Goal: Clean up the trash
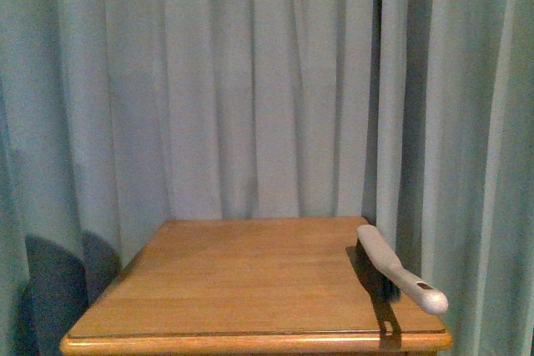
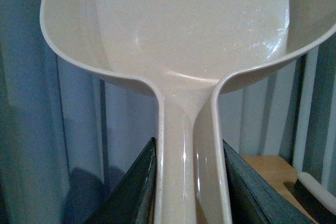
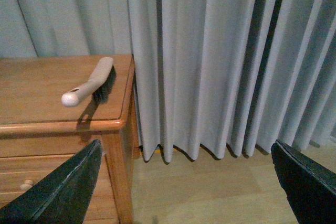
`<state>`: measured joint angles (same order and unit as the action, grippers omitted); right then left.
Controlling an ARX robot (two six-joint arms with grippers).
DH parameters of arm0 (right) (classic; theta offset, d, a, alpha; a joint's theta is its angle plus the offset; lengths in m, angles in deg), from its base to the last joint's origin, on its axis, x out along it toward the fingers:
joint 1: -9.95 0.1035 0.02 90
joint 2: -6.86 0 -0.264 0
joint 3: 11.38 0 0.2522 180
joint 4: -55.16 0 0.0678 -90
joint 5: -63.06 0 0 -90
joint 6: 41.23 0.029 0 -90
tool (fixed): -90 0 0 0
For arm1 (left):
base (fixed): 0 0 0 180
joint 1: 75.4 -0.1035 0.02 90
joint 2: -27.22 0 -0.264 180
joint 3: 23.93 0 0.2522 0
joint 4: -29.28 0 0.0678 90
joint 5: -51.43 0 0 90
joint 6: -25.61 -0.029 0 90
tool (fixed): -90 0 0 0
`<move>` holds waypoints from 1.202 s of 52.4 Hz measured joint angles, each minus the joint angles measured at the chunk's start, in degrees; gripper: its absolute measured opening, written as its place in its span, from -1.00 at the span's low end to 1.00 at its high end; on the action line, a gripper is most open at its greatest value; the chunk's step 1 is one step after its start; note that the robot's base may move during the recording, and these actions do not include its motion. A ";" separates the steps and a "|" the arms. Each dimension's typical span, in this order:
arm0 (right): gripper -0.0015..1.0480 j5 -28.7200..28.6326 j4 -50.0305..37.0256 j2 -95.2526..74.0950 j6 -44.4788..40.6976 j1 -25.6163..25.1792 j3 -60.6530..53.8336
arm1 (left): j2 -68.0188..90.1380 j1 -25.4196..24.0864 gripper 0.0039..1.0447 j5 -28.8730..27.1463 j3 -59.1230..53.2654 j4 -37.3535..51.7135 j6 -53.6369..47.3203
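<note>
The brush [image 1: 377, 260] needs to sweep up the trash, so I should grab it next by its white handle [image 1: 417, 288] with my right gripper.
No white tissue wad shows in any view. In the left wrist view my left gripper [image 2: 190, 182] is shut on the handle of a cream plastic dustpan [image 2: 178, 30], whose empty scoop fills the upper frame, held up in front of the curtain. A white-handled brush with dark bristles [image 1: 399, 270] lies at the right edge of the wooden table [image 1: 250, 281]; the brush also shows in the right wrist view [image 3: 90, 82]. My right gripper [image 3: 186, 182] is open and empty, off the table's right side above the floor. Neither arm shows in the front view.
Pale grey-green curtains [image 1: 250, 81] hang close behind and beside the table. The table has drawers below its top [image 3: 31, 182]. Light wooden floor [image 3: 210, 192] lies to the right of the table, by the curtain hem.
</note>
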<state>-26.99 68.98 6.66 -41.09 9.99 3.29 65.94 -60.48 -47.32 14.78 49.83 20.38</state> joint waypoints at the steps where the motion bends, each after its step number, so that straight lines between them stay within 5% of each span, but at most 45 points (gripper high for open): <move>1: 0.86 0.00 0.00 0.00 0.00 0.00 0.00 | -1.01 -0.50 -0.45 0.31 -0.74 0.17 0.28; 9: 0.86 0.00 0.00 0.00 0.00 0.00 0.00 | -6.73 -3.87 -0.45 3.61 -5.01 -0.63 4.33; 13: 0.86 14.78 5.66 -5.44 -3.78 5.44 2.40 | -7.19 -4.17 -0.45 3.98 -5.60 -0.70 5.57; 16: 0.86 18.88 6.64 -12.87 -4.39 8.31 4.66 | -7.26 -4.26 -0.45 3.96 -5.60 -0.70 6.03; 28: 0.86 13.33 3.10 -38.62 -2.16 10.29 19.08 | -7.28 -4.28 -0.45 4.20 -5.60 -0.70 6.58; 39: 0.86 6.47 15.82 -68.28 8.44 13.14 48.41 | -7.30 -4.28 -0.45 4.20 -5.60 -0.70 6.62; 50: 0.86 7.98 25.51 -90.20 15.91 16.70 72.41 | -7.30 -4.28 -0.45 4.22 -5.60 -0.70 6.62; 63: 0.86 8.39 32.79 -105.74 22.23 19.26 86.88 | -7.30 -4.28 -0.45 4.24 -5.60 -0.70 6.62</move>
<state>-18.60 101.76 -99.09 -18.86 29.24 90.17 58.64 -64.77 -43.08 9.18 49.13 27.00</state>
